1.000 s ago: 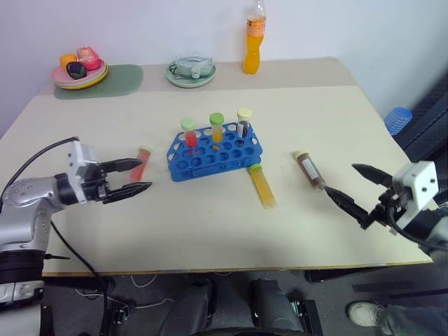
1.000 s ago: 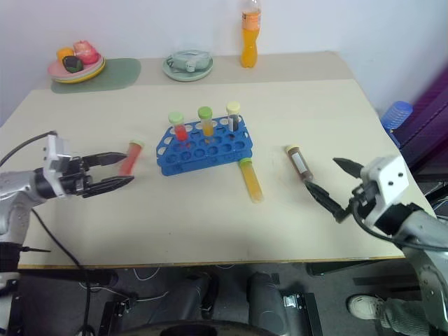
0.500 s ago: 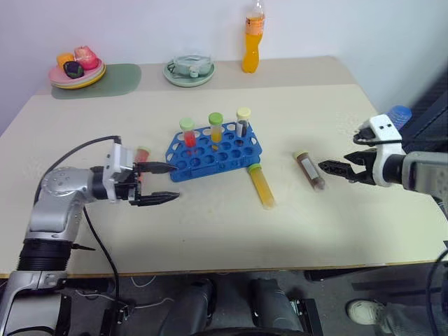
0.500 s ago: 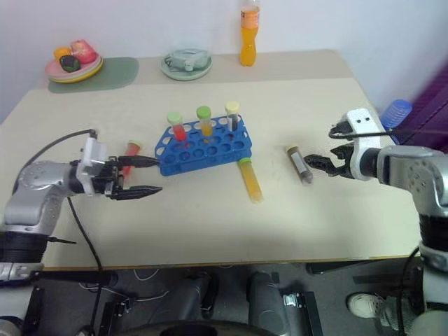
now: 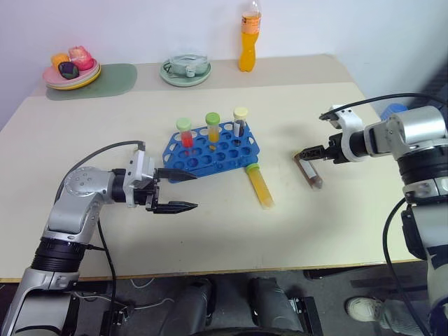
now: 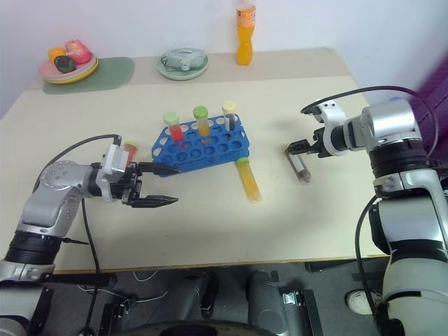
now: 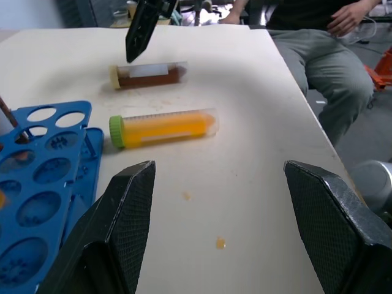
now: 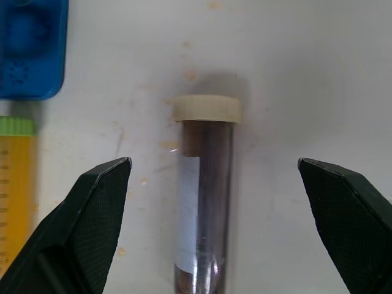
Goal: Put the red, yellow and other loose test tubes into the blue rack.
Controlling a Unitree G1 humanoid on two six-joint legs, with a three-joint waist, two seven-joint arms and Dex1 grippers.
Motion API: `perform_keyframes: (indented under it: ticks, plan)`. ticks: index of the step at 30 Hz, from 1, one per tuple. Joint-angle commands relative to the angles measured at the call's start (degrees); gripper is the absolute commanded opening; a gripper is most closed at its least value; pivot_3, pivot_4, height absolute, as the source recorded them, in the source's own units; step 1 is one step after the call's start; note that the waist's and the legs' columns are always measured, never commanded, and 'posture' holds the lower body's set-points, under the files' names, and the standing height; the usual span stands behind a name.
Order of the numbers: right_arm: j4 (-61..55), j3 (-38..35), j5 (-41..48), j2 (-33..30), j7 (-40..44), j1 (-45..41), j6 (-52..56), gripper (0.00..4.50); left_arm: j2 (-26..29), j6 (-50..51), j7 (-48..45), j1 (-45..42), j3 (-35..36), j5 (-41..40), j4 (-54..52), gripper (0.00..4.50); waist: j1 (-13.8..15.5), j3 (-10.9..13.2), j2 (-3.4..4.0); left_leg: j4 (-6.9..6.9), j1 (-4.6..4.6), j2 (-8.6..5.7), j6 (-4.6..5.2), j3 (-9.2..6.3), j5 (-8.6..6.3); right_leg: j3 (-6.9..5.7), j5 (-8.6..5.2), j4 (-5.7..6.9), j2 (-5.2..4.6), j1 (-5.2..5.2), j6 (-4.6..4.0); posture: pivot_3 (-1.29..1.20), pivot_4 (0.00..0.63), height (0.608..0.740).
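The right gripper's fingers are above the brown tube [image 5: 309, 170], so the right gripper isn't ready to close yet. It needs to lower first, then close on the tube.
The blue rack [image 5: 213, 148] stands mid-table with three capped tubes upright in it. A loose yellow tube [image 5: 261, 186] with a green cap lies just in front of the rack's right corner. A brown tube [image 5: 309, 170] with a cream cap lies to its right. My right gripper [image 5: 309, 155] hovers open over the brown tube's cap end, and in the right wrist view its fingers straddle the brown tube [image 8: 205, 202]. My left gripper [image 5: 191, 191] is open and empty in front of the rack's left end. The red tube [image 6: 129, 147] lies behind its body, partly hidden.
Along the far edge stand a tall orange drink bottle [image 5: 248, 38], a pale green dish [image 5: 185, 72] and a plate of fruit [image 5: 70, 71] on a green mat. A person [image 7: 318, 43] sits beyond the table's right side.
My left gripper has slid right, past the red tube, to the front of the rack. My right gripper has swung forward from the near right edge and now points down over the brown tube.
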Motion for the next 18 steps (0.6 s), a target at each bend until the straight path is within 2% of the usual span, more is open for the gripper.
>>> perform_keyframes:
  ticks: [1,8,11,13,16,17,18]
  plan:
    - [2.16,1.17,-2.69,1.73,2.55,-2.45,-1.81,4.5,-0.06,0.61,1.24,0.94,0.29,-0.43,-3.49,3.39,-0.12,0.0,0.0,0.0,0.0,0.0,0.0,0.0,0.0,0.0,0.0,0.01,0.0,0.0,0.0,0.0,0.15,0.74]
    - [8.51,3.46,-8.33,5.26,5.95,-2.87,-7.17,4.5,0.99,2.18,2.86,3.36,1.3,-1.11,-6.83,3.39,-0.3,0.0,0.01,0.04,0.0,0.0,-0.03,0.04,0.01,0.0,0.0,0.27,0.01,-0.14,-0.01,0.0,0.15,0.74]
    - [11.2,4.78,-11.29,6.59,7.42,-3.48,-10.07,3.58,1.28,2.91,3.44,4.19,1.81,-1.45,-7.99,3.52,-0.41,0.0,0.0,0.06,0.04,0.0,-0.06,0.07,0.03,0.0,0.01,0.31,0.03,-0.13,-0.03,0.0,0.15,0.74]
    - [12.83,5.18,-13.03,7.46,8.38,-3.94,-11.58,2.7,1.48,3.24,3.79,4.71,2.04,-1.66,-8.63,3.52,-0.52,-0.01,0.0,0.05,0.05,0.0,-0.1,0.07,0.05,-0.01,0.04,0.33,0.04,-0.13,-0.07,0.0,0.15,0.74]
    - [13.75,5.78,-15.31,8.26,10.16,-4.18,-13.52,1.06,1.73,3.62,4.3,5.49,2.22,-1.75,-9.41,3.52,-0.58,-0.01,0.01,0.03,0.07,0.0,-0.12,0.07,0.06,-0.01,0.04,0.35,0.05,-0.14,-0.07,0.0,0.15,0.74]
    - [13.47,6.48,-16.35,8.21,10.92,-3.91,-14.54,0.81,1.75,3.74,4.49,5.71,2.23,-1.77,-9.69,3.52,-0.57,-0.02,0.0,0.03,0.07,0.01,-0.12,0.07,0.06,-0.01,0.04,0.35,0.05,-0.14,-0.07,0.0,0.15,0.74]
    - [13.02,7.17,-17.39,8.07,11.63,-3.54,-15.58,0.81,1.78,3.79,4.65,5.89,2.26,-1.8,-9.88,3.52,-0.57,-0.02,0.0,0.04,0.07,0.01,-0.12,0.07,0.06,-0.02,0.04,0.35,0.05,-0.13,-0.07,0.0,0.15,0.74]
